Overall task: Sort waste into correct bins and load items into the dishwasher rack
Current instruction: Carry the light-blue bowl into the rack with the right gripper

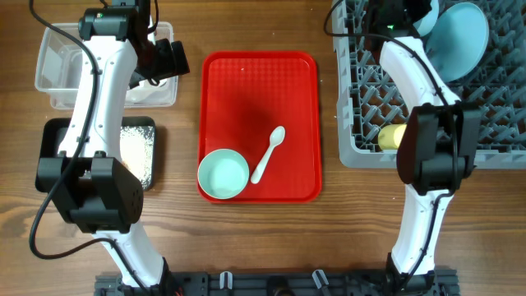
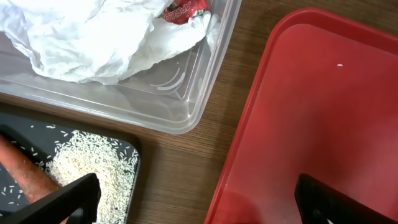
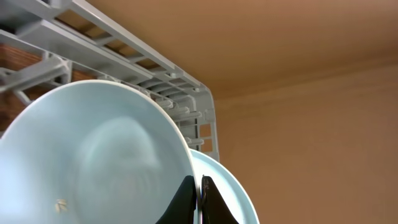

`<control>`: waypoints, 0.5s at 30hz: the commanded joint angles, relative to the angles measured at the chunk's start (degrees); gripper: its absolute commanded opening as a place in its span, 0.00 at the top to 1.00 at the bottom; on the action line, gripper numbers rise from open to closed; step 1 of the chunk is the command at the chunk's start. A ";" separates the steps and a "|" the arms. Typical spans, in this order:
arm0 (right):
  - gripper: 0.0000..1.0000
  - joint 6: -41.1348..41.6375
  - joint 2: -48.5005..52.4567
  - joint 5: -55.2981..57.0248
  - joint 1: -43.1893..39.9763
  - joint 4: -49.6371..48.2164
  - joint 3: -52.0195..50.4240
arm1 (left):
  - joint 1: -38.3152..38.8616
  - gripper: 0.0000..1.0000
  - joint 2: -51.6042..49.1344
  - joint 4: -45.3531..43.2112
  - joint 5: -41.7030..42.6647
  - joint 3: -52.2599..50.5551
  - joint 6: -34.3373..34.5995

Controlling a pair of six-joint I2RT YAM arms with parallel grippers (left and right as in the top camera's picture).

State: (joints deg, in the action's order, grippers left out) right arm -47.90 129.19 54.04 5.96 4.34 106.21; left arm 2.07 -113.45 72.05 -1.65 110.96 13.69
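The robot's right gripper will keep holding the light-blue bowl until it rests in open rack slots, because the bowl's rim overlaps the light-blue plate's edge. It should first move about 7 cm across, away from the plate, and lower about 2 cm, then let go of the bowl.
My right gripper (image 1: 404, 18) (image 3: 199, 194) is shut on the rim of the light-blue bowl (image 3: 93, 155), held on edge in the grey dishwasher rack (image 1: 362, 99) (image 3: 124, 56), against the light-blue plate (image 1: 456, 37) (image 3: 231, 186). A yellow cup (image 1: 393, 136) lies in the rack. My left gripper (image 1: 168, 57) (image 2: 199, 205) is open and empty above the table between the bins and the red tray. The clear tub (image 1: 57, 66) (image 2: 186, 93) holds the napkin (image 2: 93, 31) and red wrapper (image 2: 185, 9). The black tray (image 1: 57, 136) (image 2: 37, 127) holds rice (image 1: 136, 152) (image 2: 93, 162) and a carrot (image 2: 25, 171).
The flat red serving tray (image 1: 259, 90) (image 2: 311, 93) lies in the middle with the pale-green bowl (image 1: 223, 174) and white spoon (image 1: 269, 154) at its front. The bins stand left of it and the rack right. One rice grain (image 2: 339, 65) lies on the tray.
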 commanded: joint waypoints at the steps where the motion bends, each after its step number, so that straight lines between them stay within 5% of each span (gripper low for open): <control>1: 0.95 -0.28 2.40 -0.94 2.29 0.79 -0.22 | -0.37 0.00 1.55 0.00 -0.37 0.37 0.70; 11: 0.87 3.06 2.71 -1.40 6.64 7.08 -0.22 | -0.37 0.00 1.55 -0.02 -0.37 0.37 0.70; 13: 0.64 3.06 2.71 -1.27 6.86 7.21 -0.22 | -0.37 0.00 1.55 -0.02 -0.37 0.37 0.70; 15: 0.16 3.02 2.71 -0.63 6.97 7.28 -0.22 | -0.37 0.00 1.55 0.00 -0.37 0.37 0.70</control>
State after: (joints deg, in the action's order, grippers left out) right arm -46.15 130.43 53.71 12.82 11.60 106.48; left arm 2.07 -113.45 72.05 -1.65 110.96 13.69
